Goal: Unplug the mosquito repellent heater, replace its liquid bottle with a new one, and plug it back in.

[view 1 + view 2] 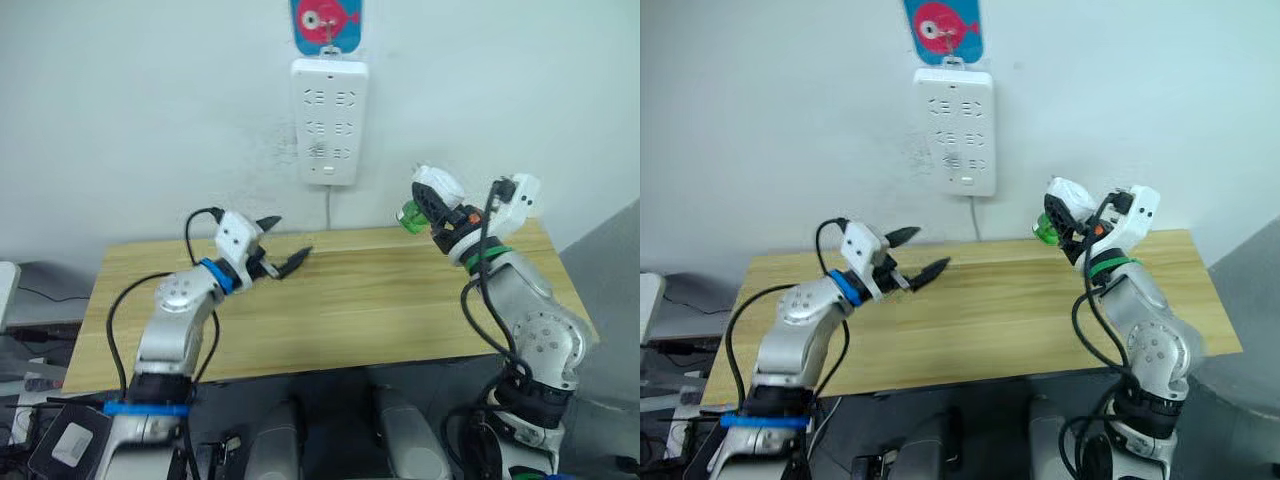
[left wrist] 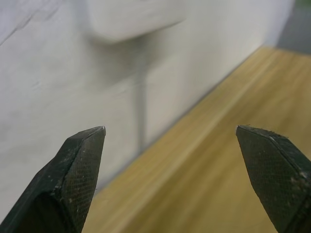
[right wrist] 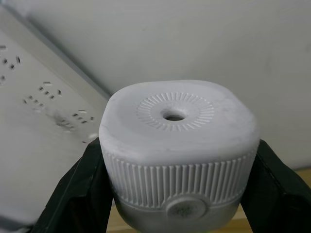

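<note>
The left gripper grabs the old liquid bottle by its green body (image 1: 411,217) next, to pull it out of the white heater.
The mosquito repellent heater (image 1: 437,186) is a small white rounded unit with a ribbed rim and a round hole in its top (image 3: 174,116). My right gripper (image 1: 432,205) is shut on it, holding it in the air over the table's back right, to the right of and below the power strip. Both black fingers (image 3: 77,191) press on its sides. A green liquid bottle (image 1: 410,216) hangs from the heater's underside. My left gripper (image 1: 290,237) is open with nothing between its fingers, above the wooden table (image 1: 350,300) left of centre and pointing toward the wall.
A long white power strip (image 1: 328,120) hangs on the wall above the table's back edge, with its cable (image 1: 328,208) running down. A blue sign with a pink fish (image 1: 327,22) sits above it. At the far left is a grey shelf with cables (image 1: 20,300).
</note>
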You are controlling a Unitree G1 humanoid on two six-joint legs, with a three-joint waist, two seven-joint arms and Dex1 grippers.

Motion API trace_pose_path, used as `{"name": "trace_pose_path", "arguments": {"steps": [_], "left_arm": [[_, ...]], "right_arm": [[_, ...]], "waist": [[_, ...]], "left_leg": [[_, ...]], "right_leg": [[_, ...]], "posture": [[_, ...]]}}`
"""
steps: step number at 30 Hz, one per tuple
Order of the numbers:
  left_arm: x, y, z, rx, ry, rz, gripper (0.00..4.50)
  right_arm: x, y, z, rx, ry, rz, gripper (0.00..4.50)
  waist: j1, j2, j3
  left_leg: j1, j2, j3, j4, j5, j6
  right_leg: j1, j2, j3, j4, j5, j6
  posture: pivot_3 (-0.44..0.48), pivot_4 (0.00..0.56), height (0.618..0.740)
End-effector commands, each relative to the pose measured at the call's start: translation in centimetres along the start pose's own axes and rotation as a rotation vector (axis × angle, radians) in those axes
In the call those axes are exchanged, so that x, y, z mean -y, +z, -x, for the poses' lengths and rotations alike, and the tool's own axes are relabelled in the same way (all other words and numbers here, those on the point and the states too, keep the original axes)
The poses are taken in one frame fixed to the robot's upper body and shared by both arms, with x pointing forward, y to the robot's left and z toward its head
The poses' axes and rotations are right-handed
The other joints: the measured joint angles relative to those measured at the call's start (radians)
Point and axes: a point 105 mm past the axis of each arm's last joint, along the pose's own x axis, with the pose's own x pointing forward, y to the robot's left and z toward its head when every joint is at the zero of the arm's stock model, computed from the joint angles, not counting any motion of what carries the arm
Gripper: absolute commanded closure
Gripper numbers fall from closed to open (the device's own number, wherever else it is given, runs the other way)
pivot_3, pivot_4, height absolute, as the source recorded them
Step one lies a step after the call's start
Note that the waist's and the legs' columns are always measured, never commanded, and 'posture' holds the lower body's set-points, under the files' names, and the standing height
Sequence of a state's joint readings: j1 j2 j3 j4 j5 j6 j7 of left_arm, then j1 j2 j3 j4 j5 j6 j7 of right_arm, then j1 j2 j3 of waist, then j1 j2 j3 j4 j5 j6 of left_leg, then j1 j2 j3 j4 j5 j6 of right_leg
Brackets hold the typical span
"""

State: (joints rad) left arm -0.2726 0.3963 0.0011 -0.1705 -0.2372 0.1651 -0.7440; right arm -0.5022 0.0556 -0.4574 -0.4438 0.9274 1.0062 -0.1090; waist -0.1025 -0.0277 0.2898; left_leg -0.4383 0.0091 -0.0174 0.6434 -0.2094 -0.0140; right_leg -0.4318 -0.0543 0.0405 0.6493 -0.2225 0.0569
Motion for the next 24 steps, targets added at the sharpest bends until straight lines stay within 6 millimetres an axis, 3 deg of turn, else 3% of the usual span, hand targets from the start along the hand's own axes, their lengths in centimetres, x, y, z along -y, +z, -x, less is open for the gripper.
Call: {"name": "trace_pose_path", "arguments": {"steps": [1,6,12,19,22,24], "left_arm": [[3.8,3.5,-1.5,0.131,-0.073,-0.068,0.00],[5.6,3.9,-3.9,0.160,-0.044,-0.057,0.00],[5.9,5.5,-6.1,0.228,-0.013,-0.044,0.00],[6.1,6.5,-6.8,0.278,-0.026,-0.040,0.00],[6.1,6.8,-6.7,0.292,-0.028,-0.043,0.58],[6.0,6.8,-6.7,0.295,-0.028,-0.044,1.21]], "right_arm": [[-1.5,1.3,0.4,0.016,0.078,-0.145,1.52],[-3.3,1.0,0.7,-0.034,0.128,-0.233,1.52],[-5.2,0.0,1.3,-0.090,0.158,-0.244,1.52],[-5.6,-0.5,2.0,-0.105,0.151,-0.257,1.52],[-5.1,-0.4,2.1,-0.101,0.132,-0.256,1.52],[-4.8,-0.3,2.2,-0.094,0.120,-0.254,1.52]], "waist": [[0.014,0.000,0.000],[0.017,0.000,0.000],[0.015,0.000,0.000],[0.014,0.000,0.000],[0.014,0.000,0.000],[0.014,0.000,0.000]], "left_leg": [[0.000,0.000,0.000,0.001,0.000,0.000],[0.004,-0.001,0.003,0.002,0.001,0.002],[0.004,0.002,0.002,0.001,0.001,0.002],[0.004,0.003,0.002,0.001,0.001,0.002],[0.004,0.003,0.003,0.001,0.001,0.002],[0.004,0.003,0.003,0.001,0.001,0.002]], "right_leg": [[0.002,0.000,0.000,-0.002,0.000,0.000],[0.007,0.003,0.000,-0.004,0.000,0.001],[0.006,0.011,0.000,-0.003,-0.001,0.002],[0.006,0.015,0.001,-0.004,-0.002,0.003],[0.006,0.015,0.001,-0.004,-0.002,0.003],[0.006,0.015,0.001,-0.004,-0.002,0.003]], "posture": [[-0.119,0.280,0.740],[-0.111,0.277,0.740],[-0.122,0.267,0.740],[-0.142,0.248,0.740],[-0.148,0.246,0.740],[-0.148,0.246,0.740]]}}
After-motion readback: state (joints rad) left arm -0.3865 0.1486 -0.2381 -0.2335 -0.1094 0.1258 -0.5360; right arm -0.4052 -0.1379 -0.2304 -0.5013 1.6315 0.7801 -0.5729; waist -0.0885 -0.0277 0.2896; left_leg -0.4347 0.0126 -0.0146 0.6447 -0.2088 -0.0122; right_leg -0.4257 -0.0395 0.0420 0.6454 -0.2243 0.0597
